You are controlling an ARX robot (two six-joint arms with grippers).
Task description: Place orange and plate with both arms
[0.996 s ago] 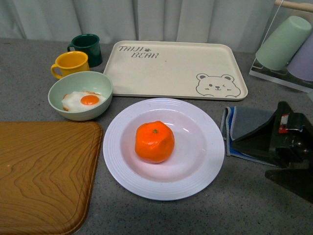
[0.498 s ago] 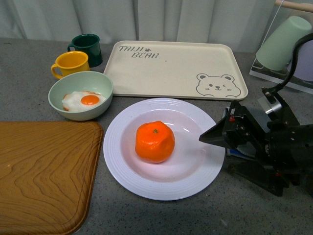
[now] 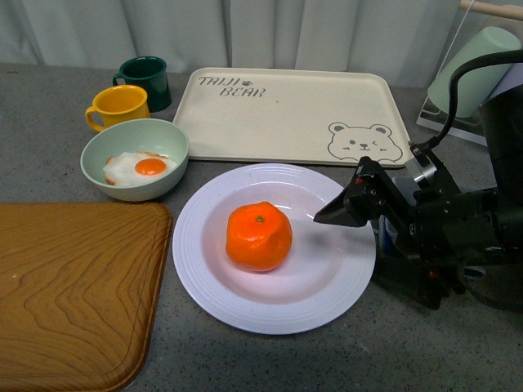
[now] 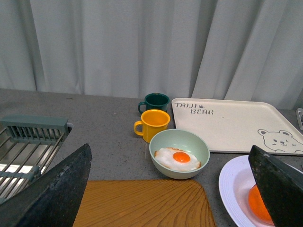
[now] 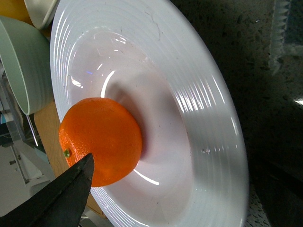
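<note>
The robot needs to grab the plate next with its right gripper by its thin outer rim, since the plate's round body is wider than the gripper's open fingers.
The orange sits in the middle of the white plate on the grey table. My right gripper is open at the plate's right rim. Its upper finger reaches over the rim and stays apart from the orange. In the right wrist view the orange and the plate fill the frame, with one finger beside the orange. My left gripper is open and empty above the wooden board. Its view shows the plate's edge and part of the orange. It is out of the front view.
A beige bear tray lies behind the plate. A pale green bowl with a fried egg, a yellow mug and a dark green mug stand back left. A wooden board lies left. A blue-grey cloth lies under the right gripper.
My right gripper has come in from the right edge and moved left to the plate's right rim. The orange and the plate have not moved.
</note>
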